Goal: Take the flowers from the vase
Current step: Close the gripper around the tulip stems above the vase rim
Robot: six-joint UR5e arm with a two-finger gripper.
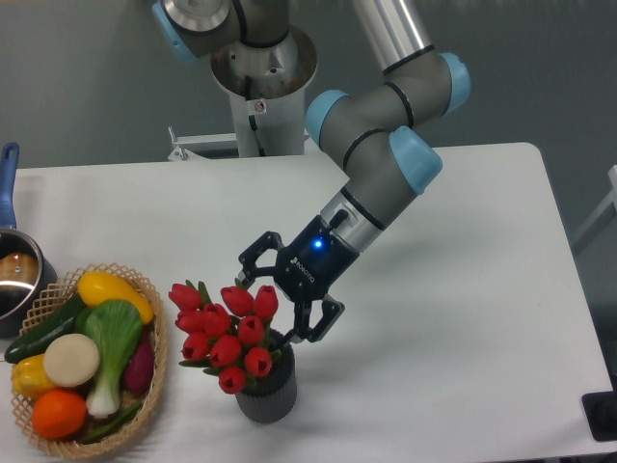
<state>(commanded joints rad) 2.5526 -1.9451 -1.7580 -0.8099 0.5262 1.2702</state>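
Note:
I will next take hold of the flowers by their stems with my gripper, to lift the flowers [225, 331] out of the dark vase [266, 393].
A bunch of red tulip flowers [225, 331] with green leaves stands in the dark grey ribbed vase [266, 393] near the table's front edge. My gripper [269, 307] is open and tilted down to the left, just right of the top buds. One finger [249, 265] lies behind the bunch and the other [310, 329] sits over the vase's right rim. The nearest buds lie between or right at the fingertips; I cannot tell whether they touch.
A woven basket [145, 371] of toy vegetables lies left of the vase. A steel pot [14, 275] with a blue handle sits at the left edge. The robot's base column [260, 92] rises behind the table.

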